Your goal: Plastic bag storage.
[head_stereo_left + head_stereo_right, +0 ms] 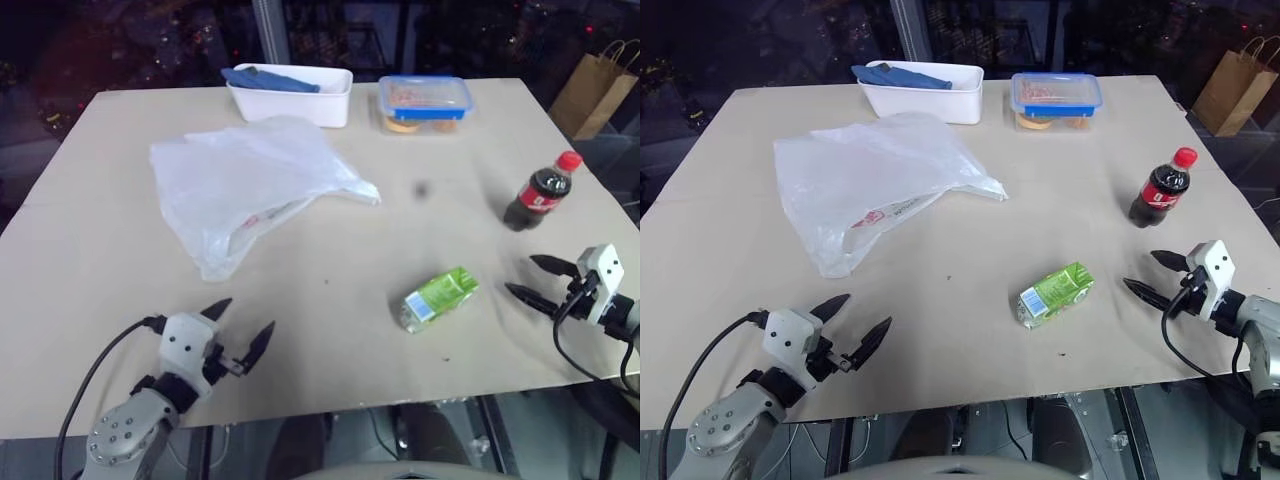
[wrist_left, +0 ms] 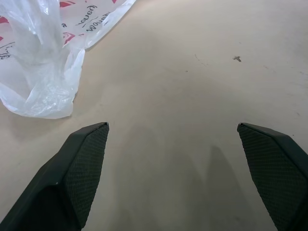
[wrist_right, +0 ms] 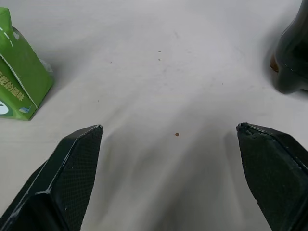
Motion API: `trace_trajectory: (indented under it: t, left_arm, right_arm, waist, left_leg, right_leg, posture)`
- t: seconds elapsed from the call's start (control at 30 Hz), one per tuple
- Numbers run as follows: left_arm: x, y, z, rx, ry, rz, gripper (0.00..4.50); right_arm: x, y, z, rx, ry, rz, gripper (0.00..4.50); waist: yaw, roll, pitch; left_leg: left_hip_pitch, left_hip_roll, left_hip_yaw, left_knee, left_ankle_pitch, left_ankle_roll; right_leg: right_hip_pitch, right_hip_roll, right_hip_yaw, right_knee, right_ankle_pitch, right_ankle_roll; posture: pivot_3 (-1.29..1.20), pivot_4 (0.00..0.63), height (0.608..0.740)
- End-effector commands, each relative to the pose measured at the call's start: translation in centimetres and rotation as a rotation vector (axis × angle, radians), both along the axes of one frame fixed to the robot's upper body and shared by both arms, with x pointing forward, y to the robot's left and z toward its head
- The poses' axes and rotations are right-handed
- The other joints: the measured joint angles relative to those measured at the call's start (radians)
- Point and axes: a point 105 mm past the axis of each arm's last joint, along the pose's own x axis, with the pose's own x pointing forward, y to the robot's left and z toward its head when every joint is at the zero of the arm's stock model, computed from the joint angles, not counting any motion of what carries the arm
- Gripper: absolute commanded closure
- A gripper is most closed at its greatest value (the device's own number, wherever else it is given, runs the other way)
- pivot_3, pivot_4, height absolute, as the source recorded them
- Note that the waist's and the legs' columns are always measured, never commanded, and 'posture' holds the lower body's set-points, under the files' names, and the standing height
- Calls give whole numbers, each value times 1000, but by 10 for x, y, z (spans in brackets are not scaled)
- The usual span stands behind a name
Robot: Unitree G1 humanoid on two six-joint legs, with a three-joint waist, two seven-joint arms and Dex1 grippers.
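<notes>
My left gripper grips the plastic bag by its crumpled handle end (image 1: 217, 264) next, where folds bunch up, while the bag's wide body (image 1: 235, 175) lies flat and slack.
The plastic bag (image 1: 245, 185), thin, white and crinkled, lies flat on the left half of the beige table, with red print showing near its lower edge (image 2: 72, 26). My left gripper (image 1: 240, 325) hovers open near the table's front left, a short way in front of the bag's bottom corner. Its fingers (image 2: 82, 163) are spread wide over bare tabletop. My right gripper (image 1: 530, 280) is open at the front right, between a green carton and a cola bottle, touching neither.
A white tub (image 1: 292, 93) holding a blue cloth stands at the back centre, a blue-lidded food box (image 1: 424, 102) beside it. The cola bottle (image 1: 541, 191) stands upright at the right. The green drink carton (image 1: 438, 297) lies on its side at front centre. A brown paper bag (image 1: 597, 88) sits beyond the table's right corner.
</notes>
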Motion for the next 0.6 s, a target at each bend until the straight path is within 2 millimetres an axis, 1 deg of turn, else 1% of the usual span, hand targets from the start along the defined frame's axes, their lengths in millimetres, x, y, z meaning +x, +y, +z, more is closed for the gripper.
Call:
trace_trajectory:
  t: [0.03, 0.13, 0.6]
  left_arm:
    - [-1, -7, 13, 4, -63, -35, 32]
    - [-1, -9, 13, -6, -63, -42, 32]
    - [0, -8, 13, 1, -74, -38, 32]
  right_arm:
    - [0, -4, 16, 1, -59, 3, 0]
    - [1, 0, 18, 10, -67, 10, 0]
    - [4, 5, 20, 17, -75, 23, 0]
  waist:
    - [0, 0, 0]
    - [0, 0, 0]
    - [0, 0, 0]
  left_leg:
    - [0, 0, 0, 0, 0, 0]
    - [0, 0, 0, 0, 0, 0]
    - [0, 0, 0, 0, 0, 0]
  right_leg:
    - [0, 0, 0, 0, 0, 0]
    - [0, 0, 0, 0, 0, 0]
    - [0, 0, 0, 0, 0, 0]
  posture:
    - [0, 150, 740]
    - [0, 150, 740]
    - [0, 150, 740]
